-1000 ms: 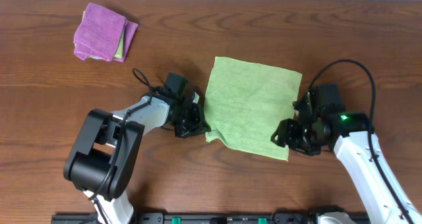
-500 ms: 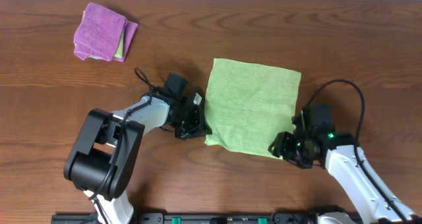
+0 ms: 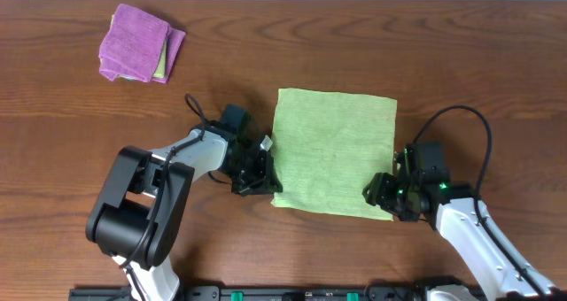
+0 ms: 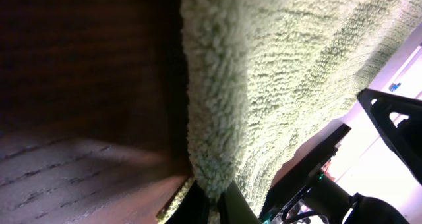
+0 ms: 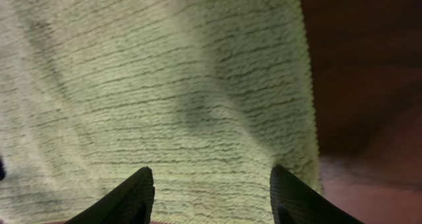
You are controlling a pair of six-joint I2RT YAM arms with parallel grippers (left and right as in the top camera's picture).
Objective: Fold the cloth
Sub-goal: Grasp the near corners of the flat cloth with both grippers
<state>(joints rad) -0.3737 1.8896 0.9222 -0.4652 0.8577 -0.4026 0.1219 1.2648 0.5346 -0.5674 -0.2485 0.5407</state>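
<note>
My right gripper takes hold of the lime-green cloth's free near corner next, opposite my left gripper's, to fold the near edge of the cloth over evenly.
The lime-green cloth lies spread flat on the wooden table in the overhead view. My left gripper is at its near left corner and is shut on the cloth's edge; the left wrist view shows the fabric pinched between the fingertips. My right gripper is at the near right corner. In the right wrist view its fingers stand wide apart over the cloth, holding nothing. The white tag is not visible.
A folded purple cloth, with a strip of green showing at its edge, lies at the far left of the table. Bare wood surrounds the green cloth. The right arm's cable loops beside the cloth's right edge.
The cloth has turned and squared up, its near left corner drawn toward the front by the left gripper. The right gripper has moved in to the near right corner.
</note>
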